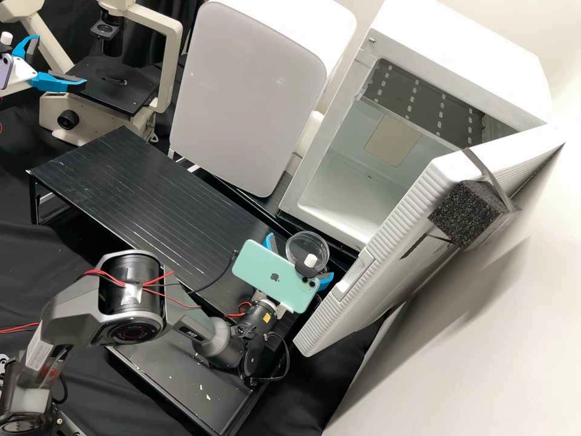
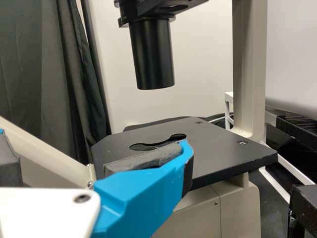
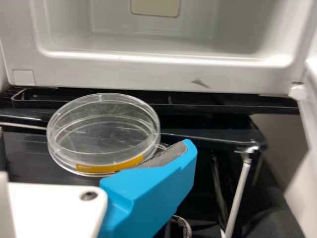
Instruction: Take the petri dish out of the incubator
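Observation:
My right gripper picks up the clear petri dish by its round side (image 1: 326, 257) (image 3: 153, 141) next, as it is already out of the incubator.
In the high view the right gripper (image 1: 299, 261) is at the black platform's end below the incubator (image 1: 387, 142), fingers apart around the clear petri dish (image 1: 306, 244). In the right wrist view the same gripper (image 3: 96, 148) stands open; the dish (image 3: 101, 129), with a yellow strip (image 3: 111, 165), lies level outside the incubator opening (image 3: 148, 72). One blue finger overlaps its near edge; whether they touch, I cannot tell. The left gripper (image 1: 53, 62) is open at the microscope stage (image 1: 115, 91); in the left wrist view this gripper (image 2: 101, 153) has nothing between its fingers.
The incubator door (image 1: 387, 242) stands open at the right, with a black foam block (image 1: 465, 215) on it. A closed white appliance (image 1: 242, 97) is beside the incubator. The black platform (image 1: 133, 188) runs along the front. The microscope (image 2: 247, 74) rises beside the left gripper.

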`<action>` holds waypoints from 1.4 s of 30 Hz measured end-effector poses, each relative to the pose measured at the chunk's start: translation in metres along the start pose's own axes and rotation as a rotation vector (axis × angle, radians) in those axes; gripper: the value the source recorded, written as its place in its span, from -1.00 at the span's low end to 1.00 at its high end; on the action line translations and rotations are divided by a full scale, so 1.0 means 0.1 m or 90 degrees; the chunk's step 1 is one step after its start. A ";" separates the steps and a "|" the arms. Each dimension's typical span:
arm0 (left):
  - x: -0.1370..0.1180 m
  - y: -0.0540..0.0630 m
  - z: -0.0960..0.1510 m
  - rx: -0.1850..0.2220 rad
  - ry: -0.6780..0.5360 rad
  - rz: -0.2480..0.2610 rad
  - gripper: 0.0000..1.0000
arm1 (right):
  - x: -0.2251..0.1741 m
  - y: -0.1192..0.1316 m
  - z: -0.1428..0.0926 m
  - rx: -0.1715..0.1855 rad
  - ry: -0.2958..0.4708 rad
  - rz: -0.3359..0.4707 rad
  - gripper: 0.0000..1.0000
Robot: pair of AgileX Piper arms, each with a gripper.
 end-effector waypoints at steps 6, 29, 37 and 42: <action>0.00 0.00 0.00 0.000 0.000 0.000 1.00 | 0.05 0.00 0.01 0.000 0.003 0.001 1.00; 0.00 0.00 0.00 0.000 0.000 0.000 1.00 | 0.08 0.01 0.04 0.024 -0.029 0.027 1.00; 0.00 0.00 0.00 0.000 0.000 0.000 1.00 | 0.15 0.03 0.02 0.030 -0.046 0.036 -1.00; 0.00 0.00 0.00 0.000 0.000 0.000 1.00 | 0.17 0.05 0.01 0.027 -0.044 0.039 -1.00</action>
